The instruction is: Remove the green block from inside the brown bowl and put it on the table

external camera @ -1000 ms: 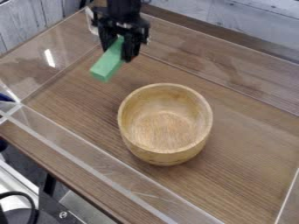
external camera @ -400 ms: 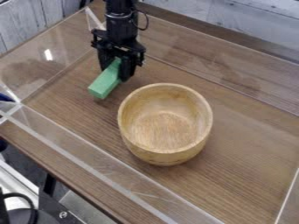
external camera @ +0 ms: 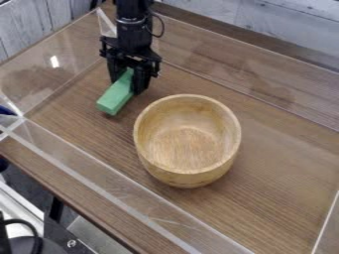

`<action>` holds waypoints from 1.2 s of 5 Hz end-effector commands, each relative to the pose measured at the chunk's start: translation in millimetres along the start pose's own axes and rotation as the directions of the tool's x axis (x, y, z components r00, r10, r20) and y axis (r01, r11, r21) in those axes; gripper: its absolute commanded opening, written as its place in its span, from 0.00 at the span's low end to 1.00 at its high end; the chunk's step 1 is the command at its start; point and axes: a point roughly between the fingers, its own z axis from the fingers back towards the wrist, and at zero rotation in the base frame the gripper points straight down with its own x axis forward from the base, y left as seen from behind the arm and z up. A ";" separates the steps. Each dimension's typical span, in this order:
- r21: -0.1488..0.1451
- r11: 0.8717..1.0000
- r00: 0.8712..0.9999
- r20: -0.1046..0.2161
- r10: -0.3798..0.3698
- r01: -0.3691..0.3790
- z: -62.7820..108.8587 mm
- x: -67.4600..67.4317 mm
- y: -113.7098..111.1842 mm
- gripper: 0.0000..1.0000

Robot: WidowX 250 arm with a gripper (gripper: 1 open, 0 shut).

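Observation:
The green block's lower end (external camera: 109, 108) rests on the tabletop beside the bowl (external camera: 187, 139), so my gripper releases the green block next.
The green block (external camera: 115, 97) leans tilted on the table (external camera: 272, 94), left of the brown bowl (external camera: 187, 139), and its lower end seems to touch the wood. My gripper (external camera: 131, 77) points straight down over the block's upper end, with its black fingers closed on that end. The bowl is upright and holds nothing; its rim is a short gap to the right of the block.
Low clear acrylic walls (external camera: 59, 149) run round the tabletop, with the left wall close behind the block. Grey planks lie beyond the far wall. Bare wood stretches to the right of the bowl and behind it.
My gripper has come down and slightly left with the green block in it. The block hung in the air before and now reaches the table beside the bowl.

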 end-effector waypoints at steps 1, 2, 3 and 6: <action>0.010 1.000 0.999 0.040 0.022 -0.022 12.2 2.5 9.4 0.00; 0.002 1.000 0.999 0.035 0.027 -0.027 13.8 0.3 10.6 1.00; -0.019 0.999 0.998 0.057 0.033 -0.032 30.5 -3.8 11.2 1.00; -0.053 0.998 0.985 0.166 0.046 -0.038 115.2 -22.0 11.9 1.00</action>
